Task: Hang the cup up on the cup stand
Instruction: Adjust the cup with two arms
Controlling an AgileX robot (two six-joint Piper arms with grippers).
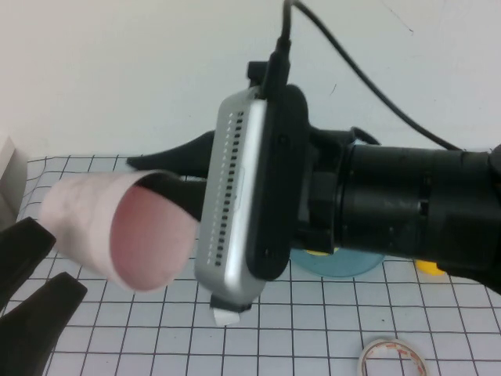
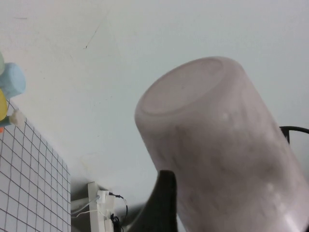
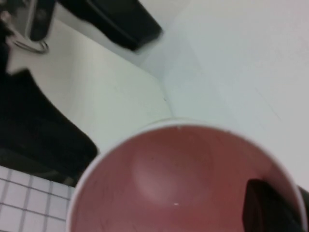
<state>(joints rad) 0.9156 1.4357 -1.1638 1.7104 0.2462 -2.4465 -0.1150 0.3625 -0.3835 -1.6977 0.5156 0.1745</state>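
Note:
My left gripper grabs the cup by its outer side (image 1: 80, 222) next, leaving the pale pink cup's opening (image 1: 151, 236) free for the cup stand.
The pale pink speckled cup (image 1: 117, 227) hangs in the air on its side, mouth toward the high camera. My right gripper (image 1: 141, 171) is shut on its rim, with one finger (image 3: 268, 208) inside the cup (image 3: 164, 183) and the other outside behind it. My left gripper (image 1: 69, 261) is open at the lower left, its black fingers spread beside the cup's closed end. The cup (image 2: 227, 145) fills the right part of the left wrist view. The cup stand's blue-teal base (image 1: 344, 264) shows under the right arm, and its pegs are hidden there.
A tape roll (image 1: 391, 356) lies at the front right of the gridded table. A yellow piece (image 1: 428, 267) lies by the stand. A light blue cup (image 2: 12, 79) and a small white tip (image 2: 17, 117) show far off. A white box (image 1: 8, 184) stands at the left edge.

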